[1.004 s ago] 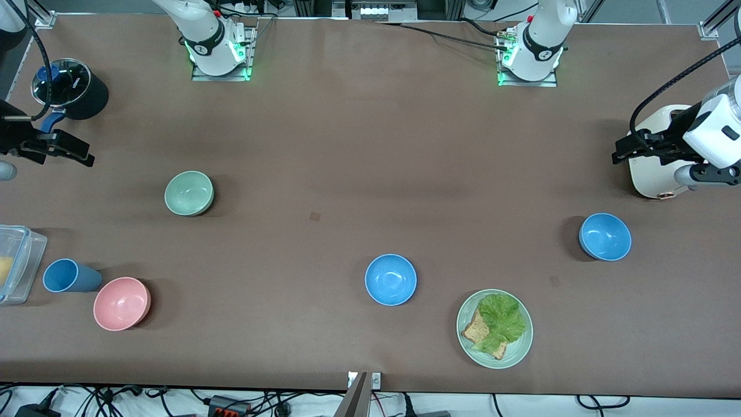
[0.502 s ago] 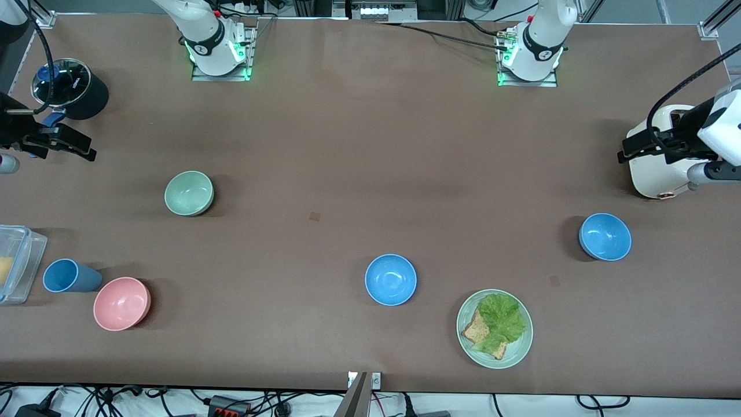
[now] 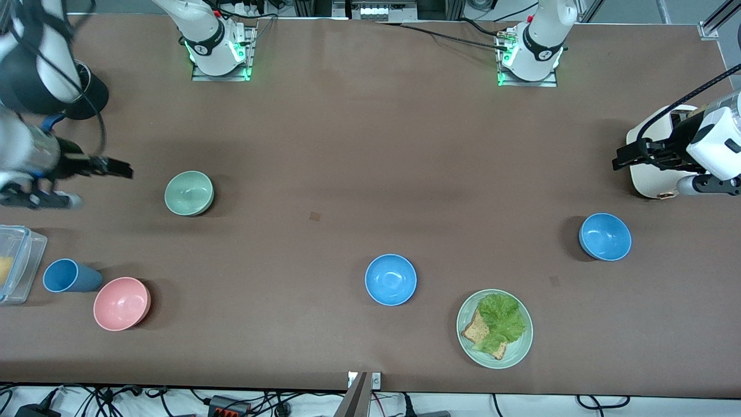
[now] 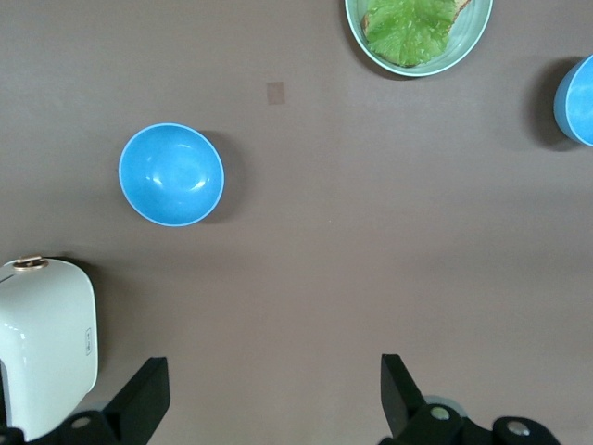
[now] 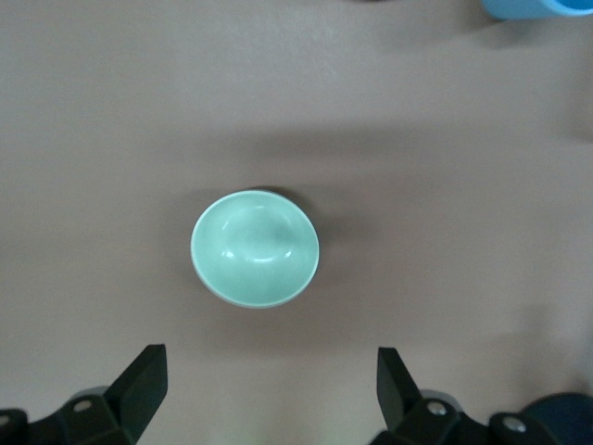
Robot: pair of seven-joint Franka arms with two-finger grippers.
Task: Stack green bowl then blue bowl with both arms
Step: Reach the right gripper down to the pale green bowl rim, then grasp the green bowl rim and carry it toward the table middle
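The bowls still need to be stacked. My right gripper should next grip the green bowl by its rim to begin stacking them.
The green bowl sits upright toward the right arm's end of the table. My right gripper hangs open over bare table beside it, holding nothing. One blue bowl stands mid-table near the front edge. A second blue bowl stands toward the left arm's end. My left gripper is open and empty over bare table, beside a white appliance.
A pale green plate with lettuce and bread lies near the front edge. A pink bowl, a blue cup and a clear container stand at the right arm's end, with a black pot farther from the camera.
My right arm has swung in, carrying its open gripper toward the green bowl. The left gripper has only shifted slightly beside the white appliance. No bowl has moved.
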